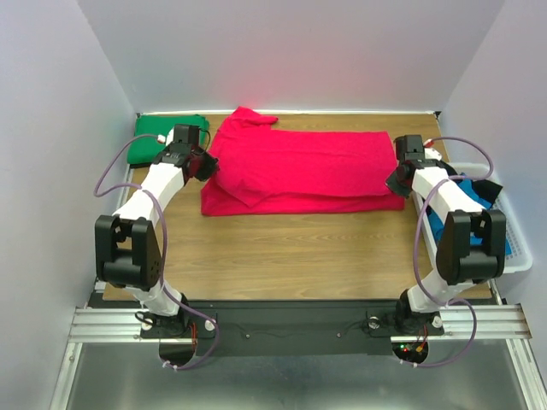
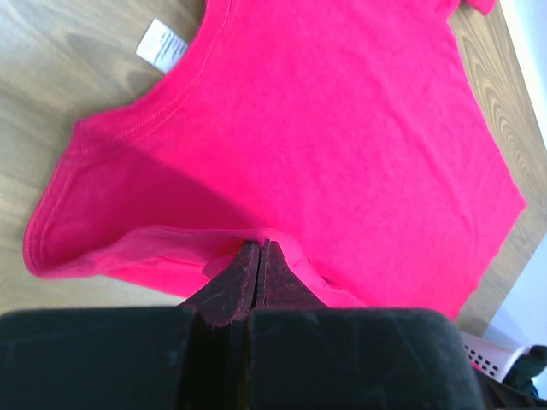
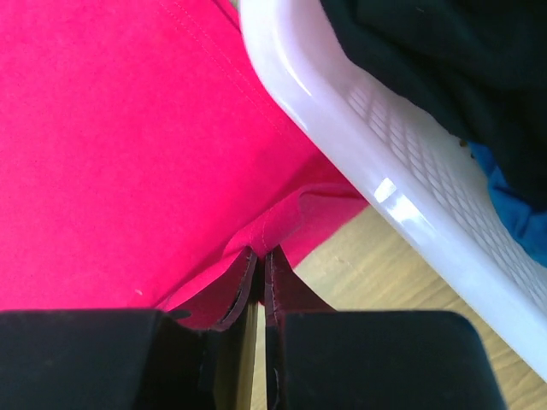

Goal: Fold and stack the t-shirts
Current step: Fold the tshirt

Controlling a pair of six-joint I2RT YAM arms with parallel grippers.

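I should keep holding the hem with my right gripper and move it about 5 cm outward and about 3 cm down first, because if I opened now, the hem would end short of its place, crowded against the basket's rim.
The crimson red t-shirt [image 1: 299, 166] lies spread across the far half of the table, folded lengthwise. My left gripper [image 1: 208, 164] is shut on its left edge near the collar; in the left wrist view [image 2: 259, 246] the cloth [image 2: 342, 128] bunches at the tips. My right gripper [image 1: 395, 181] is shut on the shirt's right hem, seen pinched in the right wrist view [image 3: 261, 253]. A folded emerald green t-shirt [image 1: 162, 137] sits at the far left corner. The bright blue t-shirt [image 1: 440, 229] and black t-shirt [image 1: 479, 190] lie in the basket.
The white slatted basket [image 1: 517, 248] stands at the table's right edge, close beside my right gripper; its rim [image 3: 342, 128] shows in the right wrist view. The wooden table [image 1: 291, 256] is walled on three sides. A white label [image 2: 161, 43] shows at the red shirt's collar.
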